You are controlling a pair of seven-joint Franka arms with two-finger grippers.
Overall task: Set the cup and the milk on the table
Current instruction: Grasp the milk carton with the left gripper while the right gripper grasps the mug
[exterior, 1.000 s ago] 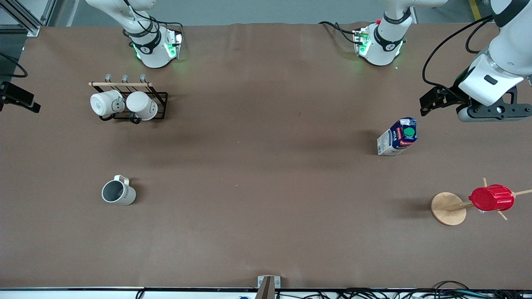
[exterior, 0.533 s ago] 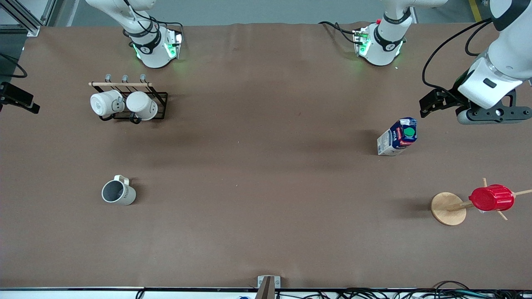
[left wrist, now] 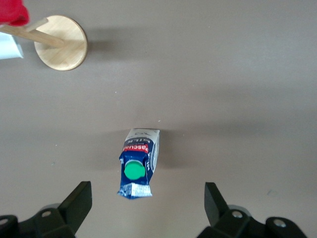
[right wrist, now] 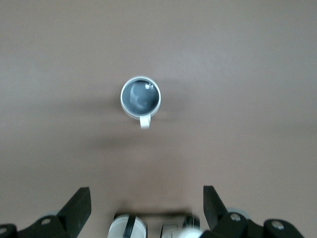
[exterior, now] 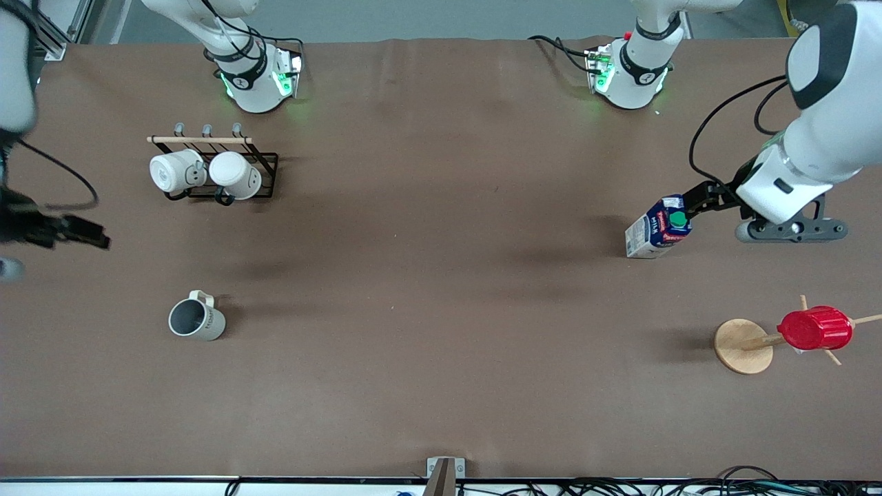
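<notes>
I will grab the milk carton by its capped top (exterior: pixel 676 216) with my left gripper next. Then I can put the milk on the tabletop with the cup (exterior: pixel 196 321).
The cup (exterior: pixel 196 321) stands upright on the brown table (exterior: pixel 441 310) toward the right arm's end; it is beige-white with a grey inside, and it also shows in the right wrist view (right wrist: pixel 141 96). The milk (exterior: pixel 658 227), blue and white with a green cap, stands on the table toward the left arm's end. My left gripper (exterior: pixel 789 231) hovers open and empty beside the milk, apart from it; in the left wrist view the milk (left wrist: pixel 137 163) lies just ahead of the left gripper (left wrist: pixel 146 201). My right gripper (exterior: pixel 8 269) is open and empty at the table's end, with the cup well ahead of the right gripper (right wrist: pixel 147 203).
A black wire rack (exterior: pixel 213 172) with two white mugs stands farther from the front camera than the cup; it shows under my right gripper (right wrist: pixel 153 225). A wooden peg stand (exterior: pixel 743 346) holds a red ribbed cup (exterior: pixel 814 328), nearer to the front camera than the milk.
My left arm has come down and toward the milk, now close beside it. My right arm has swung further into view at the table's end, toward the cup.
</notes>
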